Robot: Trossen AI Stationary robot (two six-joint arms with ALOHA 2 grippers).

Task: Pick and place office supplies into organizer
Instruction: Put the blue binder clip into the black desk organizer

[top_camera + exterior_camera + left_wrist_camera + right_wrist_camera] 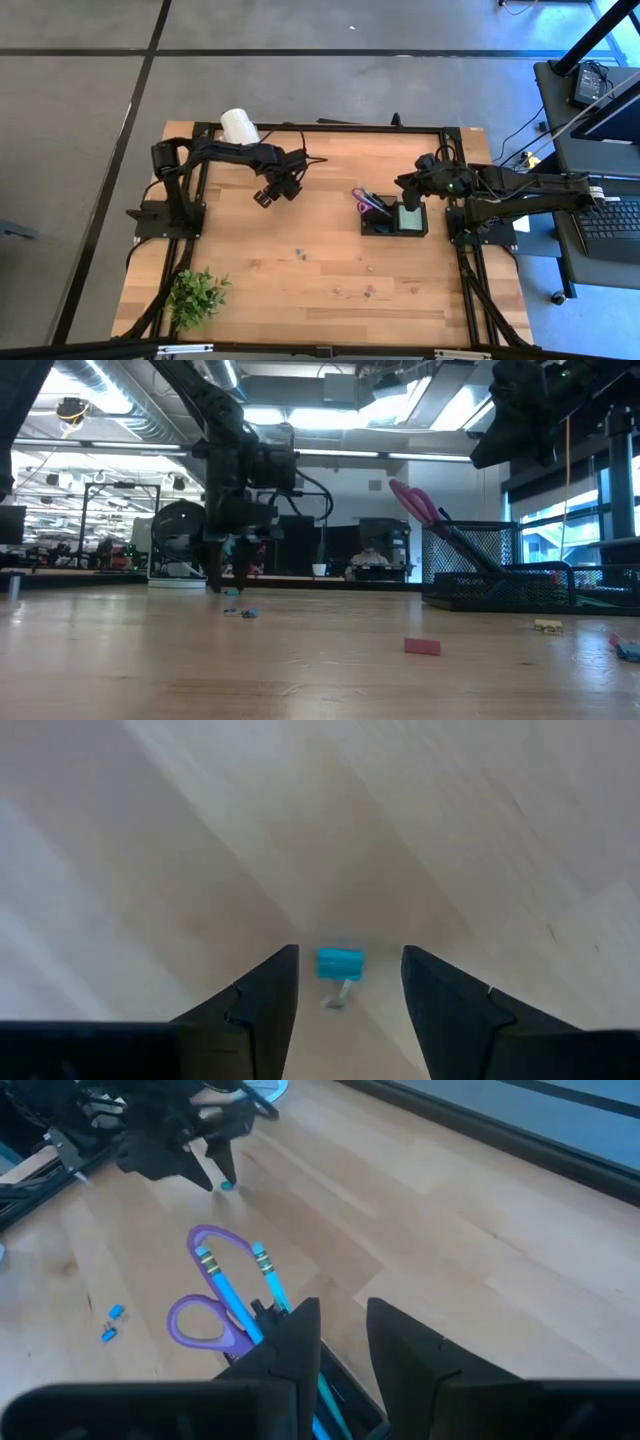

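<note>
Next, my left gripper grabs the blue clip by its blue body (340,963), to put the clip away in the black organizer.
My left gripper (275,190) is open, fingers pointing down, low over the table's far middle. A tiny blue clip (340,965) lies on the wood between its two fingers, apart from both; it also shows in the right wrist view (227,1184). The black organizer (380,228) stands right of centre. Purple-handled scissors (205,1285) and two blue pencils (268,1280) stick up out of it, and a light green notepad (408,218) sits in it. My right gripper (345,1345) hovers above the organizer, open by a narrow gap and empty.
A white cylinder (238,125) stands at the far edge behind the left arm. A green potted plant (195,293) is at the near left corner. Small loose items lie on the wood: blue clips (110,1322), a red block (422,647), a yellow piece (547,626).
</note>
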